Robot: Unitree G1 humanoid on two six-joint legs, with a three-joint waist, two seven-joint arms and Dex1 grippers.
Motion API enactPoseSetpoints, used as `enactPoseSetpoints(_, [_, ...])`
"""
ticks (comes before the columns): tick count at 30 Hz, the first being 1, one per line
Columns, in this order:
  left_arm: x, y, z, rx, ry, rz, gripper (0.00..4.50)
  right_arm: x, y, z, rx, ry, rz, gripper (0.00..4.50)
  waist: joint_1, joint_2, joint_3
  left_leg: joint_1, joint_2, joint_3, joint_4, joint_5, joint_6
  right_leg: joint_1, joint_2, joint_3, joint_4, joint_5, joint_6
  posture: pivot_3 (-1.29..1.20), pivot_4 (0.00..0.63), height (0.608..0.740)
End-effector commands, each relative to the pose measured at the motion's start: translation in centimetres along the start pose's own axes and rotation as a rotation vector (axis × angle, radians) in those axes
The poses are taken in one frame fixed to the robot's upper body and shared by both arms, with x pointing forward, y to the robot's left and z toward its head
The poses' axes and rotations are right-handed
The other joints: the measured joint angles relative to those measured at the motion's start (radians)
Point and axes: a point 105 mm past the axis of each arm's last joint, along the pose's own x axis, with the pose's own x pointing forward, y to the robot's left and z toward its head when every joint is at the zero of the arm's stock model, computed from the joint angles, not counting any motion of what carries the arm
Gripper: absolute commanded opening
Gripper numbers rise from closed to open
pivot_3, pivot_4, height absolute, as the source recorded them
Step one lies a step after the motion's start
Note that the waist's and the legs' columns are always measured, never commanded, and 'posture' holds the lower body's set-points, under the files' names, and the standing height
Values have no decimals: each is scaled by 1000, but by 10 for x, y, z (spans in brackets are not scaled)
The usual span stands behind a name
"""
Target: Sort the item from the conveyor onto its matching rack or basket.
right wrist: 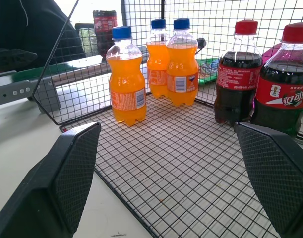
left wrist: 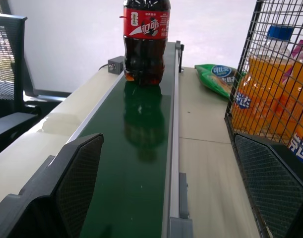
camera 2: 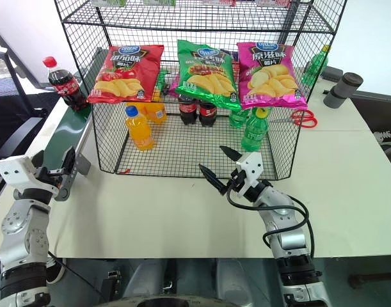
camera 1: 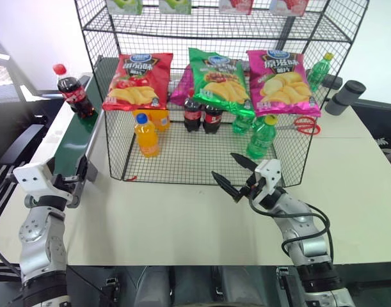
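The left wrist view shows green belt between fingers and bottle, so my left gripper should rise about 2 cm first and let the bottle come closer along the belt; it is too early to close on the cola bottle [camera 1: 75, 94].
The item, a small cola bottle [camera 1: 72, 91] with a red cap and red label, stands upright on the far part of the dark green conveyor [camera 1: 68, 146] at the table's left. My left gripper [camera 1: 77, 185] is open at the belt's near end, pointing along the belt toward the bottle [left wrist: 145, 42], well short of it. The black wire rack [camera 1: 195, 160] stands mid-table, hung with chip bags. My right gripper [camera 1: 223, 164] hovers open at the front edge of the lower tier, holding nothing.
Orange soda bottles [right wrist: 126, 91], two cola bottles [right wrist: 235, 74] and green bottles [camera 1: 260, 137] stand in the rack's lower tier. Red scissors [camera 1: 304, 125] and a grey cylinder [camera 1: 345, 96] lie to the right. A green chip bag [left wrist: 215, 79] lies behind the rack. Bare table stretches in front.
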Motion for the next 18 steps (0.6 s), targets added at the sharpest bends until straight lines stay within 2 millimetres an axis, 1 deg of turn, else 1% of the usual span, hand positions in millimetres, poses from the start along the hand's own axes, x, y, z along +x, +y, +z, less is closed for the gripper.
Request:
enactPoseSetpoints(1, [3,5,17,8,-66,7,4500,3,1,11,-32,-49,8,4473,0,0,0,0,0,0,0,0,0,0,0,0,0,0,0,0,150,740])
enactPoseSetpoints(8, [4,7,18,9,-71,18,4500,5,2,11,-34,-46,15,4473,-1,0,0,0,0,0,0,0,0,0,0,0,0,0,0,0,150,740])
enactPoseSetpoints(12, [3,13,19,15,-72,43,4500,6,3,10,-34,-44,17,4473,0,0,0,0,0,0,0,0,0,0,0,0,0,0,0,0,150,740])
enactPoseSetpoints(18, [1,16,20,10,-74,54,4500,8,5,9,-40,-39,28,4473,0,0,0,0,0,0,0,0,0,0,0,0,0,0,0,0,150,740])
